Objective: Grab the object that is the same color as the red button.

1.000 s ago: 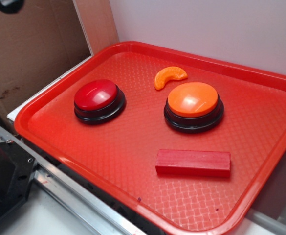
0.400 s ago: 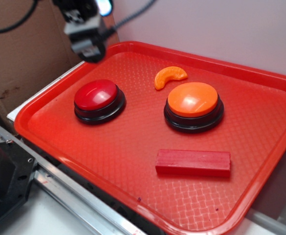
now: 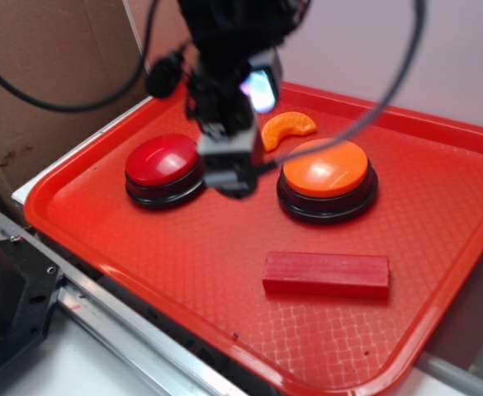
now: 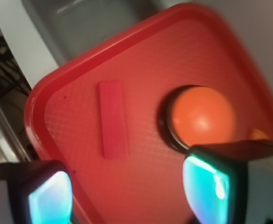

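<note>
Next, my gripper takes hold of the block across its facing long sides. The red block is too long from end to end for my fingers.
A long flat red block lies on the red tray near its front right; it also shows in the wrist view. The dark-red button on a black base stands at the tray's left. My gripper hangs above the tray between the red button and the orange button, well short of the block. In the wrist view its jaws stand wide apart and empty, and the gripper looks down on bare tray, with the block ahead of it.
An orange crescent wedge lies at the tray's back, behind the orange button. Cardboard stands at the left, a white wall behind. A metal rail runs along the tray's front left edge.
My gripper has come in from the upper left and moved down and right, from beyond the tray's back left corner to above the tray between the two buttons. The objects have not moved.
</note>
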Available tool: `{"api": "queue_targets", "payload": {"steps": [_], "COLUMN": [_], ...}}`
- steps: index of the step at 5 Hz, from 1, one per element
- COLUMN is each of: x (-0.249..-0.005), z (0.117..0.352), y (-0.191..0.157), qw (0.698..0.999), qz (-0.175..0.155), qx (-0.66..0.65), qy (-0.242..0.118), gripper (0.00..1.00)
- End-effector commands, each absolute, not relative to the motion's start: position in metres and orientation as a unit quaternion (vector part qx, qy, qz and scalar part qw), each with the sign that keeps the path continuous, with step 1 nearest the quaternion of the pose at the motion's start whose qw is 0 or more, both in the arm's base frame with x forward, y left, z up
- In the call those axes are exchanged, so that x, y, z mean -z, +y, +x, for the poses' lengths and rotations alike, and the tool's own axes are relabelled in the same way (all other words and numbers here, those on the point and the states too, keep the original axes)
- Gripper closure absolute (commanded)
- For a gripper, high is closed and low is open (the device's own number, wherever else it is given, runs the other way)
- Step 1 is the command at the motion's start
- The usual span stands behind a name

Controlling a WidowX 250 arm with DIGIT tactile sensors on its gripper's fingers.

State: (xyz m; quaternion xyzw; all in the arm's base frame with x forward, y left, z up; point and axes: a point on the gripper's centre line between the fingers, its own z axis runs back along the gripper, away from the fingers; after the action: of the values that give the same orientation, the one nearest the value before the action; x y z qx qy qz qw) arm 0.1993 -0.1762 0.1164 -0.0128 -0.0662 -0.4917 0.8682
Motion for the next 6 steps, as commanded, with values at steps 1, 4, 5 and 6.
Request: {"api": "queue_targets", "payload": {"steps": [1,4,5,6], "x": [-0.085,-0.026,-0.015,-0.015], "z": [0.205,0.214,0.214,0.213], "y": [-0.201,-0.223,-0.229,-0.230], "qw": [0.852,0.826,0.822,0.823], "qz": [-0.023,-0.035,-0.027,-0.023], "qx": [0.519,0.561,0.567,0.565], "qy": [-0.071,-0.053,-0.042,-0.050], "gripper": [0.00,0.00,0.00,1.00]}}
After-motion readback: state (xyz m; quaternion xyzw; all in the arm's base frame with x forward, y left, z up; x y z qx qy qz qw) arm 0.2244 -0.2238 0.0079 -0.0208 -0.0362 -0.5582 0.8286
